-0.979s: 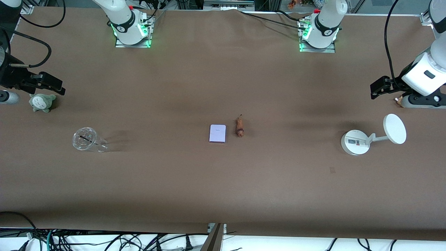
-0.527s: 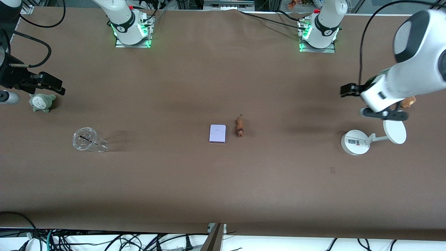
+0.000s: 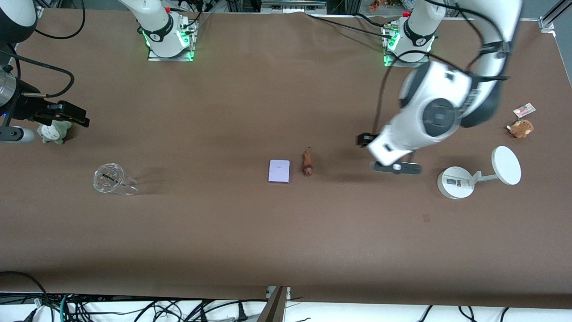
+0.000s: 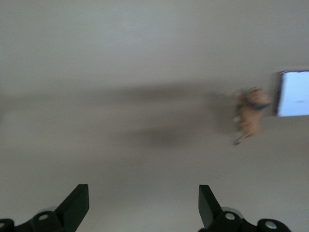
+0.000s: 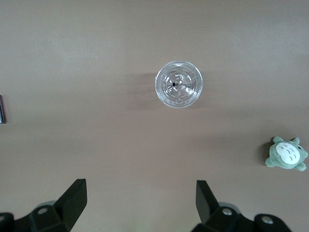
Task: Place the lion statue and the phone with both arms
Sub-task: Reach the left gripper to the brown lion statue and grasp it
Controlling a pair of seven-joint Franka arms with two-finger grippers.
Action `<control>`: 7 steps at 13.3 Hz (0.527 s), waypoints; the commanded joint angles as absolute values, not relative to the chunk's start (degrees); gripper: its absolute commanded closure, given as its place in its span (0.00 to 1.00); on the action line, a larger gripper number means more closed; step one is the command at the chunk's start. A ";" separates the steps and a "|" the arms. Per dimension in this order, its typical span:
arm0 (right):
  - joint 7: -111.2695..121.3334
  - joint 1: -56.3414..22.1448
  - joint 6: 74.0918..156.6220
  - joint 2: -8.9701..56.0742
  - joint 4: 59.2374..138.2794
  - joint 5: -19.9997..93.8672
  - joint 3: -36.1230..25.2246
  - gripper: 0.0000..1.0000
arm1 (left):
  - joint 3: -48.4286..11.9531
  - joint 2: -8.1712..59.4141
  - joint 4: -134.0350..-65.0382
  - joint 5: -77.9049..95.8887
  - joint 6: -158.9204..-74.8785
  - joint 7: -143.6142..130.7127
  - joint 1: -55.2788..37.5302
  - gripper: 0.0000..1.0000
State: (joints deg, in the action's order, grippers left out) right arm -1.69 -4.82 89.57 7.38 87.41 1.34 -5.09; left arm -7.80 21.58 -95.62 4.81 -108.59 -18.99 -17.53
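My left gripper should next hold the lion statue by its body behind the mane (image 3: 307, 160), so the lion statue's maned head (image 3: 308, 171) stays free for the placing.
The phone (image 3: 279, 171), a pale lavender-white rectangle, lies flat at the middle of the table. The lion statue (image 3: 307, 163), small and orange-brown, lies right beside it toward the left arm's end. My left gripper (image 3: 364, 140) is open and empty, over bare table between the lion and the white stand. Its wrist view (image 4: 143, 203) shows the lion (image 4: 251, 113) and the phone (image 4: 293, 93) ahead. My right gripper (image 3: 71, 115) is open and empty over bare table at the right arm's end, with the grey-green plush off to one side. It also shows in its wrist view (image 5: 140, 200).
A clear cup (image 3: 111, 179) stands near the right arm's end, also in the right wrist view (image 5: 178, 83). The grey-green plush (image 3: 53, 131) is beside it. A white round-based stand (image 3: 456, 181) and a brown plush with a tag (image 3: 520, 128) are at the left arm's end.
My left arm has swung from the left arm's end of the table toward the middle, uncovering the brown plush. My right gripper has shifted slightly. The phone and lion have not moved.
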 commanded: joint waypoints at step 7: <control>-2.28 -5.36 91.66 12.22 86.13 1.76 -4.04 0.00 | -6.86 37.95 -94.75 4.75 -139.19 -31.18 -30.57 0.00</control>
State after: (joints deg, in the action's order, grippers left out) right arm -1.77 -4.92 90.71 11.65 87.36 1.44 -4.66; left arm -7.75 35.28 -95.81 4.81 -135.25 -27.25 -27.61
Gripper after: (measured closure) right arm 0.000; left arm 0.000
